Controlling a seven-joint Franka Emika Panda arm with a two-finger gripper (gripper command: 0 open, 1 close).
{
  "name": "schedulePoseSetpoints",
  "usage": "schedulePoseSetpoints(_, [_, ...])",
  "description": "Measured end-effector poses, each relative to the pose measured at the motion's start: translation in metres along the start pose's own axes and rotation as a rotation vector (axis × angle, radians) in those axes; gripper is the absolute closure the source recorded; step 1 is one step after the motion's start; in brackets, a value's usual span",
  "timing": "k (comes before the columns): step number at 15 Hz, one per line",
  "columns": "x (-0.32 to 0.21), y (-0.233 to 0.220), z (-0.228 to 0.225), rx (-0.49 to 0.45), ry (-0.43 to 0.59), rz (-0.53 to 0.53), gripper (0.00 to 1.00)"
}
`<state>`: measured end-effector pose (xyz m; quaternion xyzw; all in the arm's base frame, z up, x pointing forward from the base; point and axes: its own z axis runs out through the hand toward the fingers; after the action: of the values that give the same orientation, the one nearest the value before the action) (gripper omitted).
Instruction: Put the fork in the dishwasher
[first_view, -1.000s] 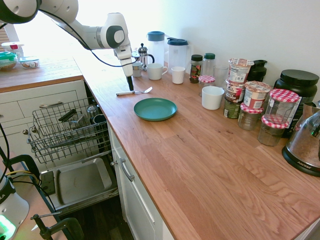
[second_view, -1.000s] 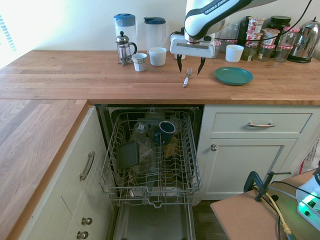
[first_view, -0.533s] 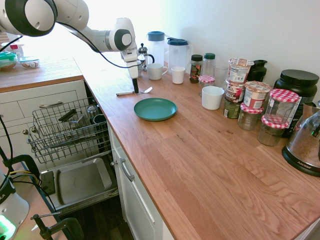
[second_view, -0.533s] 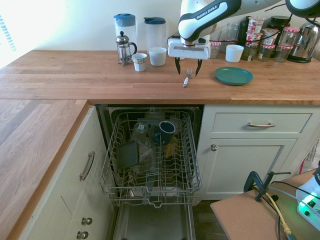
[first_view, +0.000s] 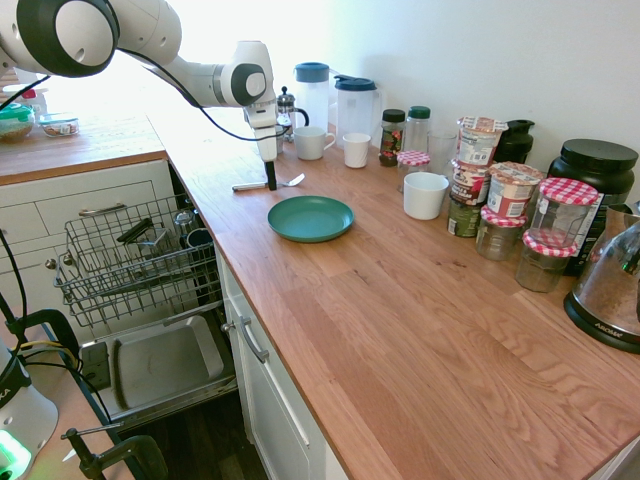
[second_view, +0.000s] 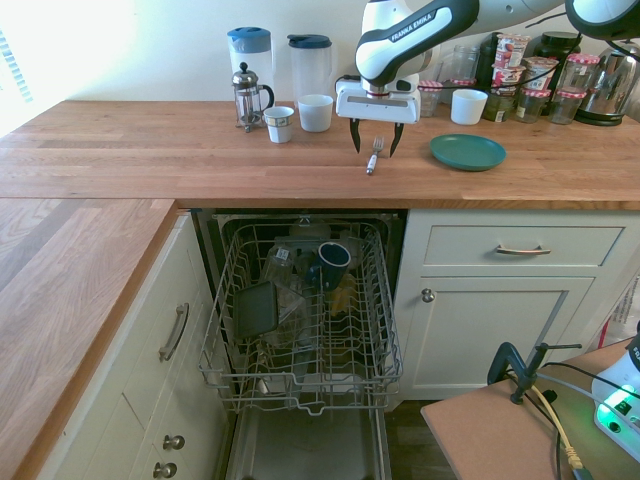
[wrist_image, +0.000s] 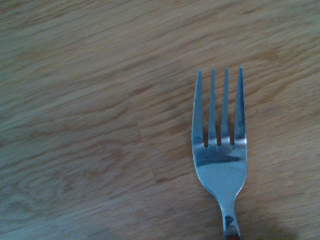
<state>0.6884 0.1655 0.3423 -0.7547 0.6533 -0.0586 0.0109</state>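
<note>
I should next take hold of the fork with my gripper by its slim handle, just behind the fork's neck (second_view: 373, 158), because the fork's pointed teeth lie bare on the counter.
The fork (second_view: 373, 158) lies flat on the wooden counter, a slim silver piece with its tines pointing toward the back wall; it also shows as fork (first_view: 292, 182) and, close up, as fork (wrist_image: 220, 150). My gripper (second_view: 374, 150) hangs open right over it, one finger on each side of the fork's middle and tips close to the wood. From the other side the gripper (first_view: 270, 182) hides the middle of the handle. Below the counter edge the dishwasher (second_view: 300, 330) stands open with its grey wire rack (first_view: 130, 255) pulled out over the lowered door (first_view: 165, 365).
A teal plate (second_view: 467, 152) lies right beside the fork. White cups (second_view: 315, 112), a French press (second_view: 248, 97) and two pitchers stand behind it. Jars crowd the back of the counter (first_view: 500, 210). The rack holds a dark mug (second_view: 333, 262) and other dishes.
The gripper has come down toward the fork and shifted slightly sideways, so its open fingers now straddle it. The fork has not moved.
</note>
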Motion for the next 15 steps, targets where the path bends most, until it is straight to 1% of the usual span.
schedulePoseSetpoints(15, [0.0014, 0.0004, 0.0054, -0.004, -0.022, 0.01, 1.0])
